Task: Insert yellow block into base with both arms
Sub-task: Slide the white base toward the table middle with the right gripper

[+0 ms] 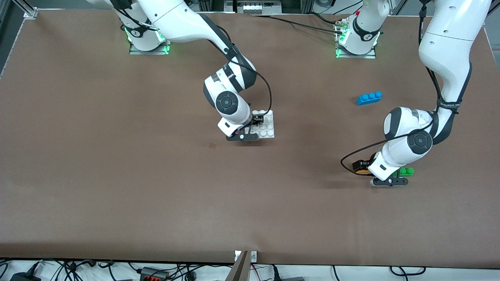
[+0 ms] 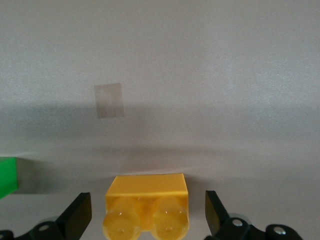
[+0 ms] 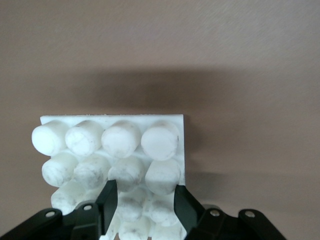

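The left gripper's fingers are on either side of the yellow block, so the gripper should close on the block.
The yellow block [image 2: 146, 212] lies on the table, studs toward the left wrist camera, between the fingers of my open left gripper [image 2: 147, 216]. There is a gap on each side. In the front view only a sliver of the block [image 1: 364, 171] shows under the left gripper [image 1: 362, 167]. The white base [image 1: 266, 125] lies flat mid-table. My right gripper [image 1: 256, 125] is low over the base's edge toward the right arm's end. In the right wrist view its fingers stand apart over the base's [image 3: 112, 150] studs, and the right gripper [image 3: 145, 202] holds nothing.
A green brick [image 1: 406, 171] lies right beside the left gripper; its end shows in the left wrist view [image 2: 7, 176]. A blue three-stud brick [image 1: 369, 98] lies farther from the front camera. A small dark patch [image 1: 212, 145] marks the table near the base.
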